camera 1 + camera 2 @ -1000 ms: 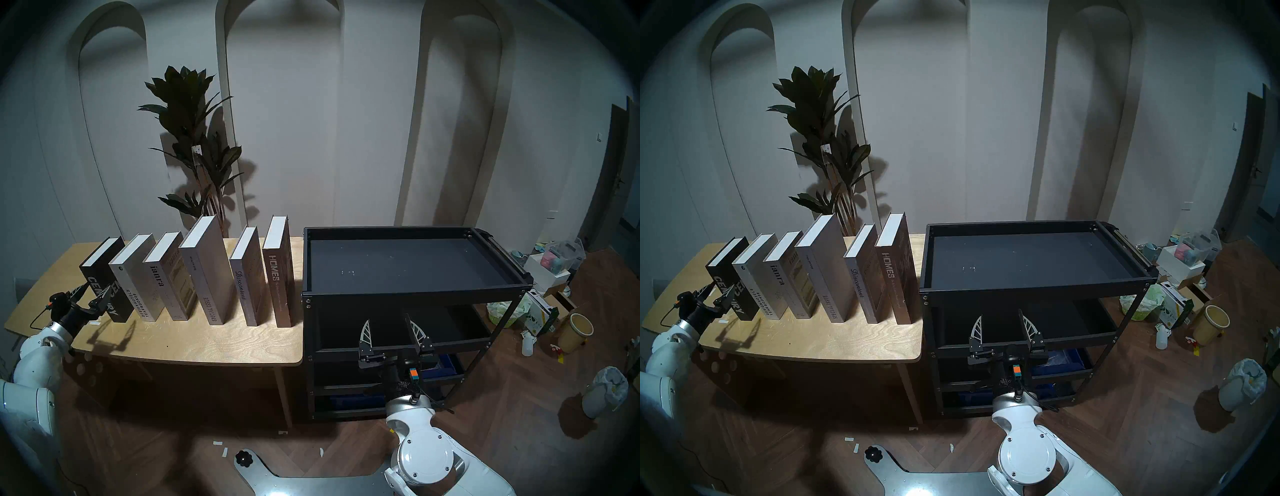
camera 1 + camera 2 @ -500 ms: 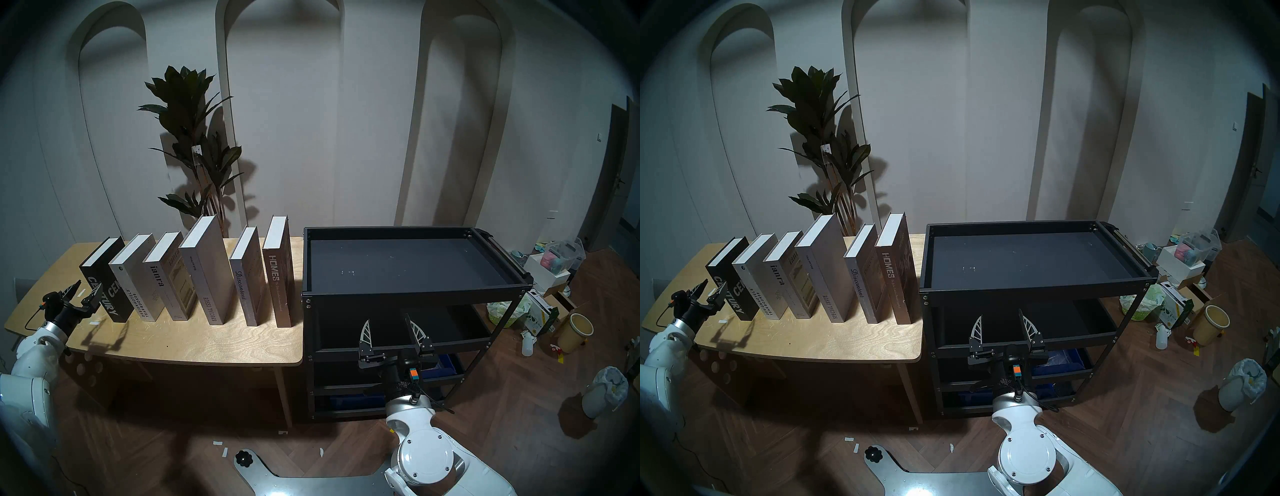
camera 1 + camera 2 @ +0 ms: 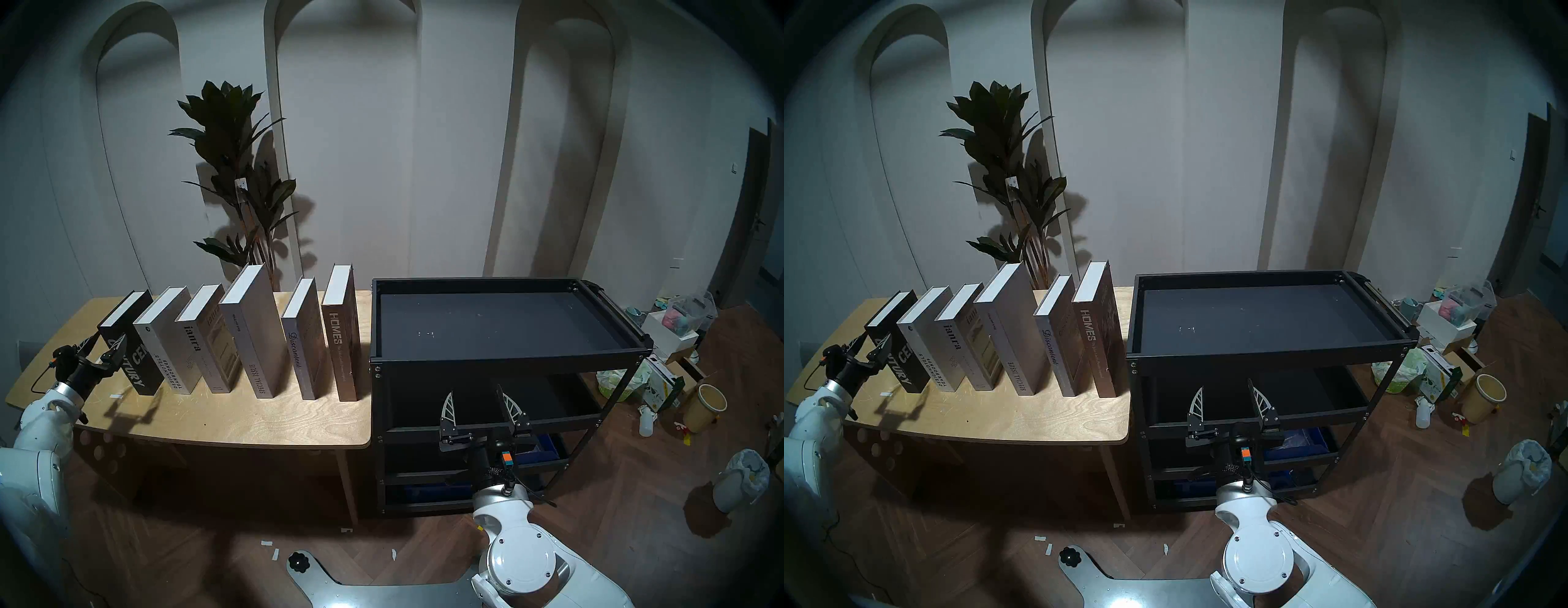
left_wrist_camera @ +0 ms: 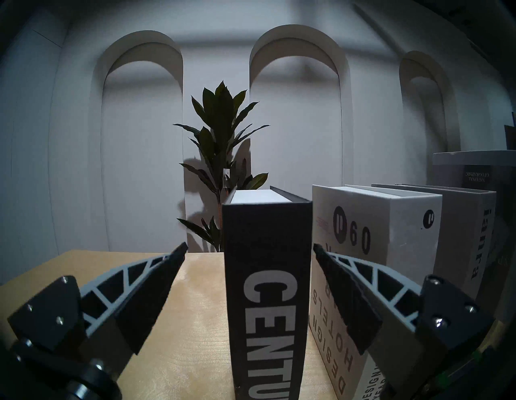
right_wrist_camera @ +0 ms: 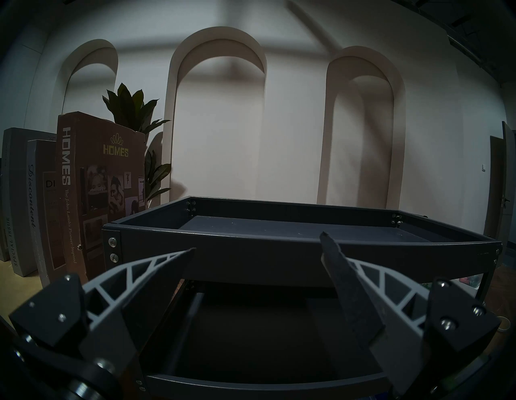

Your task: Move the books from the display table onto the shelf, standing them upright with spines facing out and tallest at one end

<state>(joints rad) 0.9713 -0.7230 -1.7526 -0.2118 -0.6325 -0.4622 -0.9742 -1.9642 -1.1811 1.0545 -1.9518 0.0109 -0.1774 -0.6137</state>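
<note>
The left gripper's fingers only reach the black spine's front edge (image 4: 266, 243), short of the CENTURY book's covers, so the robot will move the left gripper forward before closing it.
Several books stand upright in a row on the plywood display table (image 3: 254, 420), spines toward me, from the black CENTURY book (image 3: 135, 365) at the left end to the brown HOMES book (image 3: 341, 352) beside the shelf (image 3: 509, 354). My left gripper (image 3: 108, 342) is open and level with the CENTURY spine (image 4: 268, 293). One finger sits on each side of the spine, the right finger close to the gap with the grey DESIGN HOTELS book (image 4: 363, 237). My right gripper (image 3: 475, 392) hangs open in front of the shelf's second tier, holding nothing.
A tall potted plant (image 3: 237, 170) stands behind the table. The black rack has a rimmed dark grey top tray (image 5: 279, 243) and blue bins (image 3: 547, 450) low down. Boxes, a yellow bucket (image 3: 708, 405) and a white bin (image 3: 742, 479) clutter the floor at the right.
My left gripper has risen and pushed forward, so its open fingers now flank the upper part of the CENTURY spine. The right arm and all the books have stayed put.
</note>
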